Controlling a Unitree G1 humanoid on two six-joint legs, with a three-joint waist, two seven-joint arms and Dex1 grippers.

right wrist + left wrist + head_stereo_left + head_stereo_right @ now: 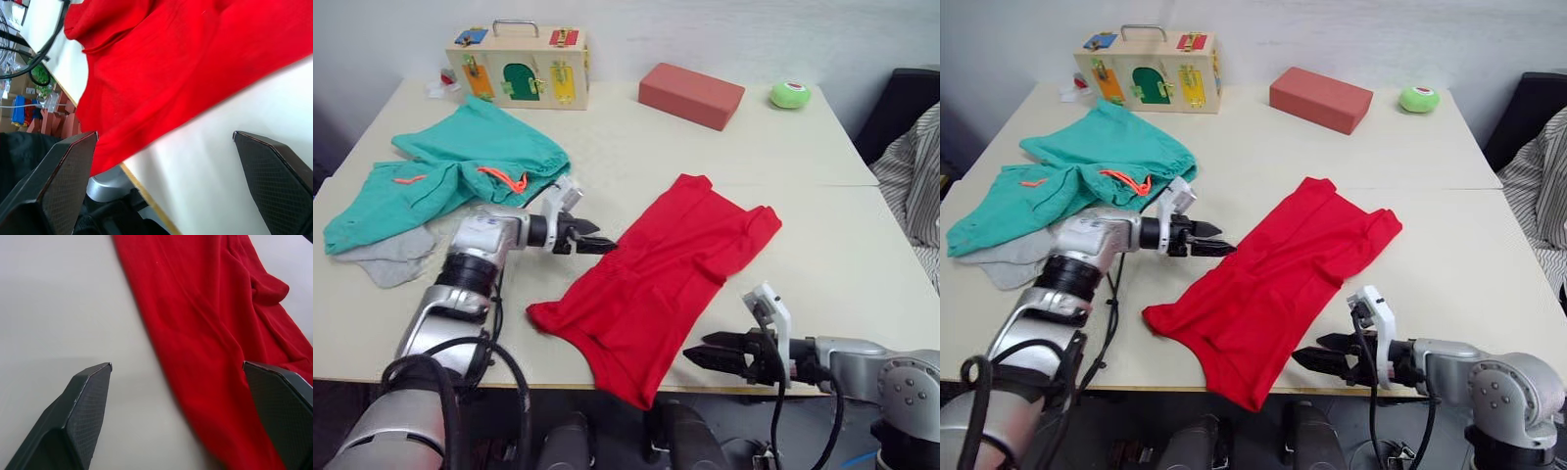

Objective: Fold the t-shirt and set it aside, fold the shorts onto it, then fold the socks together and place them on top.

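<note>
The red t-shirt needs to be straightened for folding. My left gripper should grab it by its long side edge [612, 252] [178, 399] next.
The red t-shirt [656, 274] lies folded lengthwise in a long strip across the middle of the table, its near end hanging over the front edge. My left gripper [599, 243] is open at the strip's left edge, fingers [83, 401] straddling that edge. Open too, my right gripper [697, 351] hovers at the table's front edge beside the shirt's near end [161, 73]. The teal shorts [460, 171] with an orange drawstring lie crumpled at the far left. A grey sock [393, 255] pokes out from under them.
At the back of the table stand a wooden latch box [519, 67], a red brick-shaped block [690, 94] and a green round object [790, 94]. A dark chair with striped cloth [915, 166] is at the right. Bare tabletop [842, 255] lies right of the shirt.
</note>
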